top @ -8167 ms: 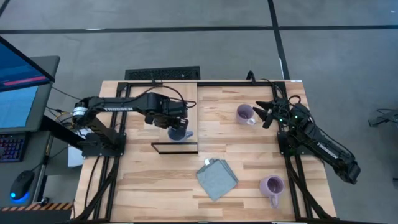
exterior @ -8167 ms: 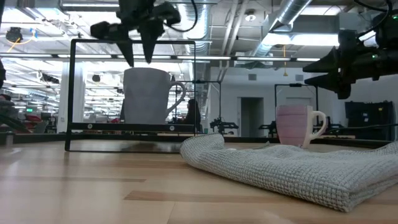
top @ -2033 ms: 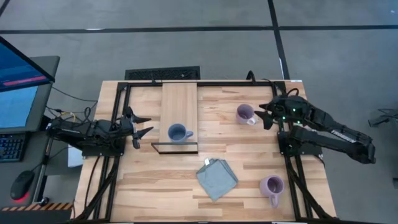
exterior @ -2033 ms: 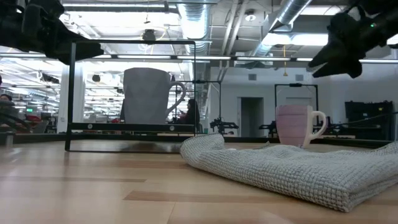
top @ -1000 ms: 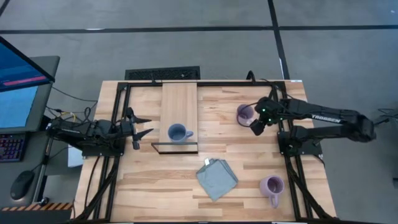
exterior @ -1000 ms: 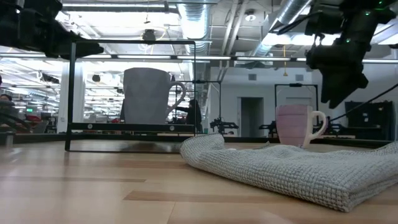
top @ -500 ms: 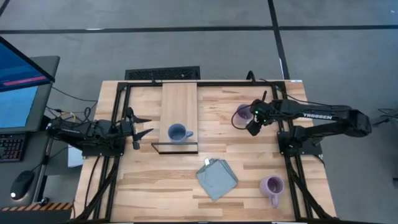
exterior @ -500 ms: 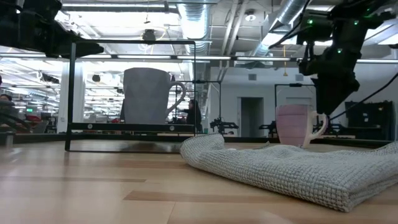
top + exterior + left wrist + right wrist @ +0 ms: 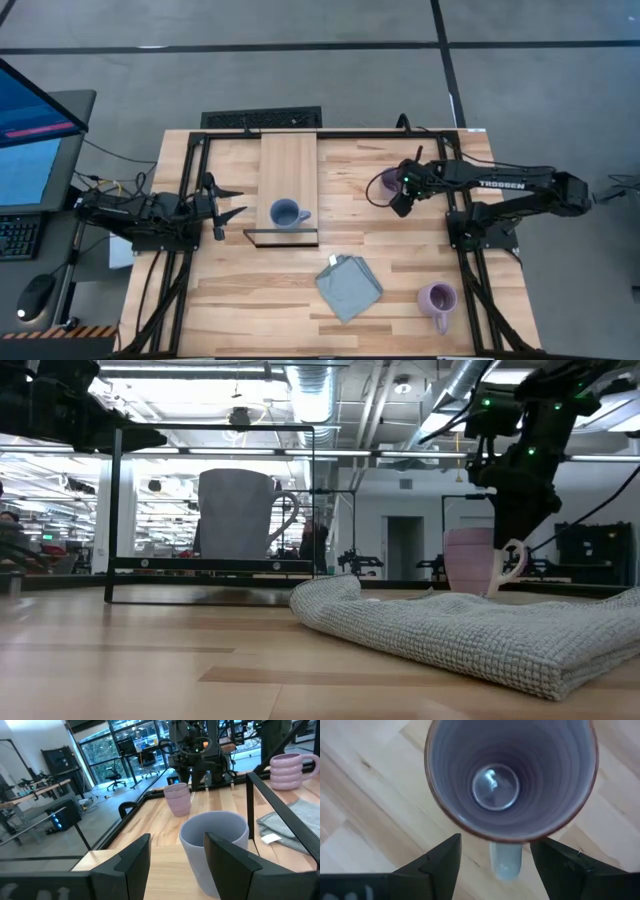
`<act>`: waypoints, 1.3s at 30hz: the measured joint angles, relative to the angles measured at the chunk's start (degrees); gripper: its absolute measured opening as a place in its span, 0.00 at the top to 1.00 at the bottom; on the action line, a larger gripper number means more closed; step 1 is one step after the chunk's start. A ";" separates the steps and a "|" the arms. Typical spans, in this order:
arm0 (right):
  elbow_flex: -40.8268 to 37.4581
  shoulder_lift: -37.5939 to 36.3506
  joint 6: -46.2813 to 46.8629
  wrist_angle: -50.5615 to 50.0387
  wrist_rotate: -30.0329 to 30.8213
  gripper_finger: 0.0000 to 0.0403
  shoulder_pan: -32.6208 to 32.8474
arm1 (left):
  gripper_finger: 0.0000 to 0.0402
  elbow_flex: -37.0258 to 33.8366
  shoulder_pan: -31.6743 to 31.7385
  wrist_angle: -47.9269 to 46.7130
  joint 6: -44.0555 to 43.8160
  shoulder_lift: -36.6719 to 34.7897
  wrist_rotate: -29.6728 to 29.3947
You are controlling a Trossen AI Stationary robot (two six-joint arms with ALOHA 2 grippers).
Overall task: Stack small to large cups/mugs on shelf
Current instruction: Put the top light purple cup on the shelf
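My right gripper should close on the mug's handle, because the pale handle (image 9: 506, 860) is between my fingers below the mug's rim (image 9: 507, 840) in the right wrist view.
A dusty blue mug (image 9: 287, 213) stands on its base on the near end of the light-wood shelf board (image 9: 289, 160). It also shows in the left wrist view (image 9: 215, 850). A lilac mug (image 9: 386, 183) stands on the table at the far right. My right gripper (image 9: 400, 198) points down over it, open, with its fingers on either side of the mug's handle (image 9: 506, 862) and apart from it. A second, ridged lilac mug (image 9: 436, 298) stands near the front right. My left gripper (image 9: 222, 203) is open and empty, left of the shelf.
A folded grey-blue cloth (image 9: 349, 287) lies at the front, between the shelf and the ridged mug. A thin black wire frame (image 9: 281, 238) stands at the shelf's near end. Black rails run along the table's left and right sides.
My right gripper has gone toward the table's left edge and down, onto the far lilac mug, and now stands about its handle. The mugs have kept still, and so has the left arm, left of the shelf.
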 joint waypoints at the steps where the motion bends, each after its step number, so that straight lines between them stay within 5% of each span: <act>1: 0.00 0.00 0.02 0.15 0.13 0.35 0.00 | 0.56 0.00 0.02 -0.04 0.00 0.00 0.00; 13: 0.00 -0.04 0.17 -1.31 0.13 0.37 -0.74 | 0.56 0.00 0.02 -1.55 -0.61 0.02 0.02; 28: 0.00 -0.04 0.20 -2.01 0.13 0.71 -0.74 | 0.56 0.00 0.01 -1.55 -0.61 0.02 0.04; 39: 0.00 -0.07 0.20 -2.01 0.28 0.82 -0.72 | 0.56 0.00 0.02 -1.58 -0.59 0.01 0.07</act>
